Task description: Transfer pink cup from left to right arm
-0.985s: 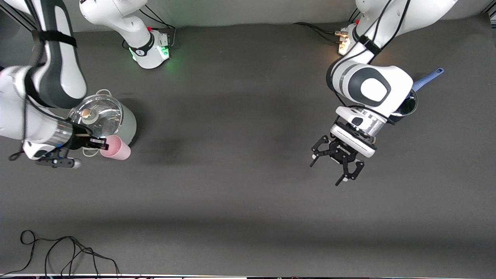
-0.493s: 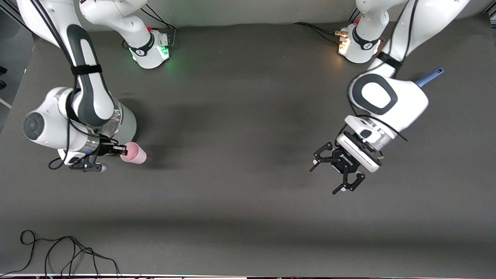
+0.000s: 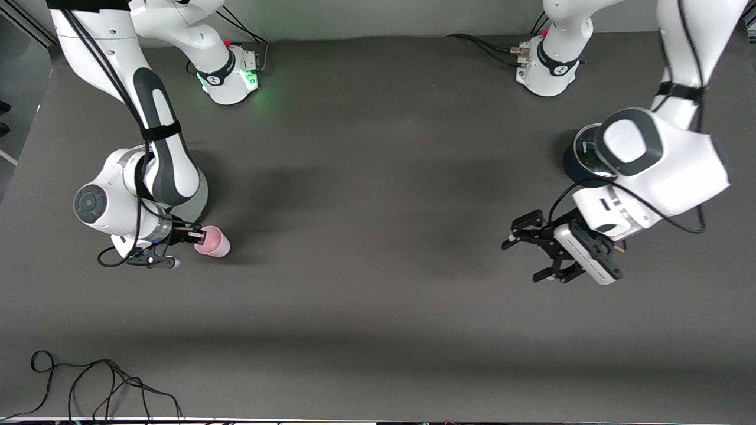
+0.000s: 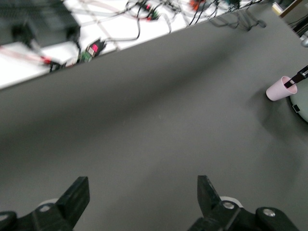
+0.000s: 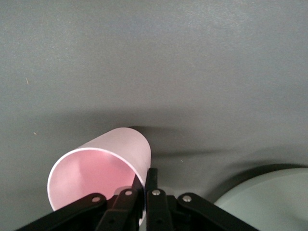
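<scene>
The pink cup's base meets its dark shadow on the tabletop and the cup would stand there, so my right gripper lets go of it now.
The pink cup is held by its rim in my right gripper, tilted, low over the table beside a pale green pot. In the right wrist view the fingers are shut on the cup's wall, one inside and one outside. My left gripper hangs open and empty over bare table toward the left arm's end. Its wrist view shows the two spread fingertips, the gripper holding nothing, and the cup far off.
The pale green pot is mostly hidden under the right arm and shows in the right wrist view. A dark saucepan stands under the left arm. A black cable lies at the front edge near the right arm's end.
My right gripper has carried the pink cup almost straight down. My left arm has swung toward its end of the table, uncovering the saucepan.
</scene>
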You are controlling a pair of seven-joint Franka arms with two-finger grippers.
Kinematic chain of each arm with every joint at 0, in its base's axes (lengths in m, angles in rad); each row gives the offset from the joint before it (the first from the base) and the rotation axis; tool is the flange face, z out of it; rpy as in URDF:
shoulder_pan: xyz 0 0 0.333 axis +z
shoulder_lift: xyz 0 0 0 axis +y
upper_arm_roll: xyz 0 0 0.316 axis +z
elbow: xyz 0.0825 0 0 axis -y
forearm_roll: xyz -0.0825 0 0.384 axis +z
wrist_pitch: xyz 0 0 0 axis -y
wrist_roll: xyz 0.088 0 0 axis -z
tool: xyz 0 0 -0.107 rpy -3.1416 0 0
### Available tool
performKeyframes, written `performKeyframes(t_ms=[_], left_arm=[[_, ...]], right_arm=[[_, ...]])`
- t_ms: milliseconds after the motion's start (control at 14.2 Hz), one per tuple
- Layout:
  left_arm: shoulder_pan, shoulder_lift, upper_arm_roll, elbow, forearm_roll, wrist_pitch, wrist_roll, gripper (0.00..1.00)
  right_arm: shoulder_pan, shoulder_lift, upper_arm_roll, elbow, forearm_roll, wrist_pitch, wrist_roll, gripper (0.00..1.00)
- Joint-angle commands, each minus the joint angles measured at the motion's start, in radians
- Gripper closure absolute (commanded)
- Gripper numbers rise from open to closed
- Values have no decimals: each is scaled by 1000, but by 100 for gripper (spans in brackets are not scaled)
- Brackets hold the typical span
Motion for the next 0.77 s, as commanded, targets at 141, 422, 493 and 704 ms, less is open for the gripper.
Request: performKeyframes(t_ms=[141,422,493,704], left_arm=[[3,-85,70,38,201,-244,-336,0],[4,-117,97,64,365,-426,-709,0],[10,-122,96,75,396,-469,-767,0],[16,-165,97,90,517,-554,-777,0]], right_arm=[[7,-1,-2,0,70,10,-31,53],[26,-76,-5,1,70,-59,-23,9],[26,-105,-10,6,69,-85,-25,8],[26,-205,-28,17,17,-150,-19,1]])
